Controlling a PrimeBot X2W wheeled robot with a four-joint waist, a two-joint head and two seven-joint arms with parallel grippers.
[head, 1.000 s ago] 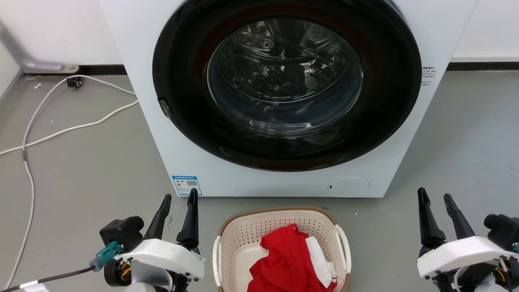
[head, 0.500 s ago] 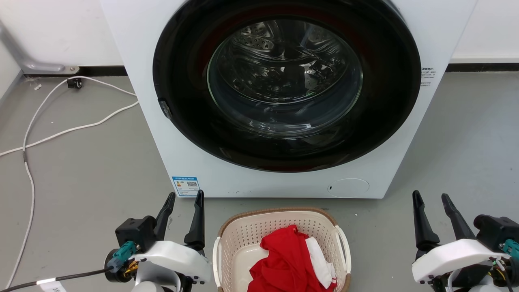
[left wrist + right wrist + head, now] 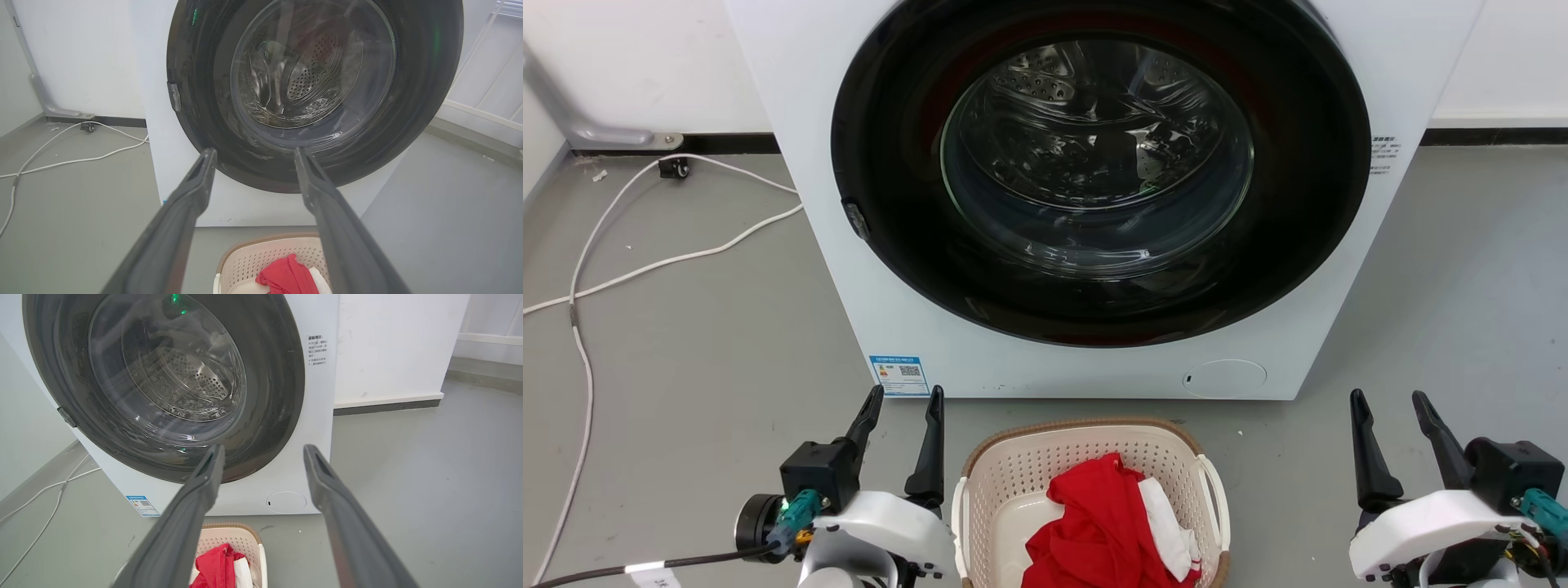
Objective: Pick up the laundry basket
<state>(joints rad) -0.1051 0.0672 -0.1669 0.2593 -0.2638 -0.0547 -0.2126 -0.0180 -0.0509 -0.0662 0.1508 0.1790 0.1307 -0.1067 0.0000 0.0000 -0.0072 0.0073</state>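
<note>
My left gripper grabs the basket by its slim white side handle (image 3: 961,529) next. The basket's open body (image 3: 1091,510) spreads far wider than my fingers.
The laundry basket (image 3: 1021,465), cream with a brown braided rim and white side handles, stands on the floor before the washer, holding red and white cloth (image 3: 1107,523). It also sits low in the left wrist view (image 3: 261,255) and the right wrist view (image 3: 239,539). My left gripper (image 3: 905,395) hangs open just left of the basket, its right finger close to the left handle. My right gripper (image 3: 1388,398) is open well to the right, apart from the basket. Both grippers are empty, seen open in their own wrist views (image 3: 254,152) (image 3: 263,447).
A white front-loading washer (image 3: 1094,188) with a shut round glass door stands right behind the basket. White cables (image 3: 629,245) trail over the grey floor at the left. A wall and dark baseboard (image 3: 1494,131) run behind.
My left gripper has shifted right, closer to the basket's left handle. My right gripper has edged slightly left. The basket has not moved.
</note>
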